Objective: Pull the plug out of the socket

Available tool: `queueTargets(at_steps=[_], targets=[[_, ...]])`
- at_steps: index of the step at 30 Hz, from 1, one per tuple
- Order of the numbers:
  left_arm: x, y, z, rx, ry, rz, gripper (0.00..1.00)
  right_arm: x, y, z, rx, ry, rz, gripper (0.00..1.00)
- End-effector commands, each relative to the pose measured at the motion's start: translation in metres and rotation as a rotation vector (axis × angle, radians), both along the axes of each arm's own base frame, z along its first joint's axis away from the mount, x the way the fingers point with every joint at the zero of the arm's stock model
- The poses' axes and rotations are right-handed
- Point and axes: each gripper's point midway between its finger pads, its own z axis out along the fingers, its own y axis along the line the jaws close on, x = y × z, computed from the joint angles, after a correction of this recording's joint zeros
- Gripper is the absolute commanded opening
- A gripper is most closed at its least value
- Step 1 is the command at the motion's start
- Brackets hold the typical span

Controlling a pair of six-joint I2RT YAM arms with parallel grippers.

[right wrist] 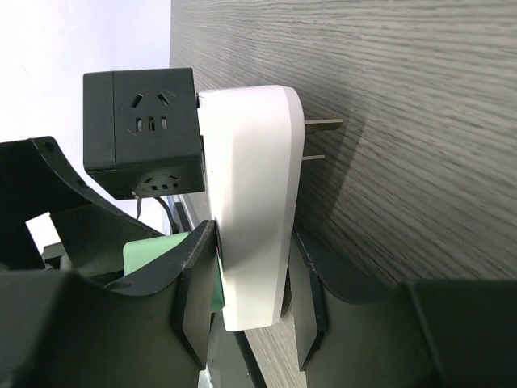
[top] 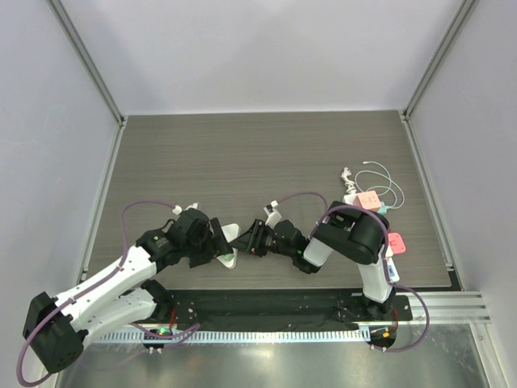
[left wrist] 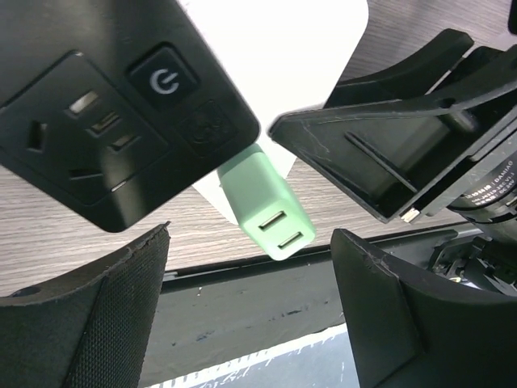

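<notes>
The light green plug needs to come off the socket, so my left gripper should next take hold of opposite sides of its protruding USB-port end point(top: 227, 257) point(left wrist: 272, 213).
The socket is a white adapter body point(right wrist: 250, 186) with a black cube of outlets point(right wrist: 141, 129) on it and two metal prongs on its far side. It lies near the table's front edge point(top: 230, 233). A light green plug point(left wrist: 266, 206) with two USB ports sticks out of the socket and also shows in the top view point(top: 229, 261). My right gripper point(right wrist: 250, 242) is shut on the white socket body, one finger on each side. My left gripper point(left wrist: 252, 242) is open, its fingers point(left wrist: 113, 307) spread either side just short of the green plug's end, not touching it.
A pink adapter point(top: 370, 200), another pink one point(top: 396, 242) and a coiled white cable point(top: 380, 174) lie at the right of the wooden table point(top: 242, 153). A black rail point(top: 266, 307) runs along the front edge just below the grippers.
</notes>
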Motion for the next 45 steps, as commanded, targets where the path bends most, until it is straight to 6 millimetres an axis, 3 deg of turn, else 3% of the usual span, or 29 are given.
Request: queueTargets(at_steps=[1, 4, 15, 23, 34, 40, 43, 44, 45], targets=[[0.009, -0.007, 0.011, -0.01, -0.031, 0.009, 0.8, 0.004, 0.003, 0.016, 0.068, -0.065, -0.033, 0.11], [0.009, -0.009, 0.007, 0.0, -0.028, 0.002, 0.77, 0.002, 0.005, 0.016, 0.08, -0.07, -0.05, 0.01], [0.01, -0.008, 0.008, 0.027, -0.042, 0.017, 0.7, -0.011, 0.015, 0.018, -0.033, -0.19, -0.154, 0.01], [0.004, -0.002, 0.004, 0.026, -0.039, 0.031, 0.6, -0.007, 0.005, 0.021, -0.108, -0.227, -0.246, 0.01], [-0.002, -0.002, -0.004, 0.021, -0.027, 0.022, 0.56, -0.006, -0.005, 0.032, -0.131, -0.266, -0.324, 0.01], [-0.006, -0.009, -0.012, -0.004, -0.005, -0.004, 0.38, -0.006, -0.009, 0.041, -0.097, -0.273, -0.359, 0.01], [-0.006, -0.012, -0.011, -0.012, -0.01, -0.023, 0.18, -0.003, -0.013, 0.041, -0.097, -0.272, -0.388, 0.01], [-0.005, -0.014, -0.007, -0.022, -0.019, -0.028, 0.03, -0.003, -0.015, 0.04, -0.1, -0.273, -0.392, 0.01], [-0.006, -0.013, -0.006, -0.021, -0.02, -0.033, 0.0, -0.001, -0.017, 0.04, -0.106, -0.273, -0.405, 0.01]])
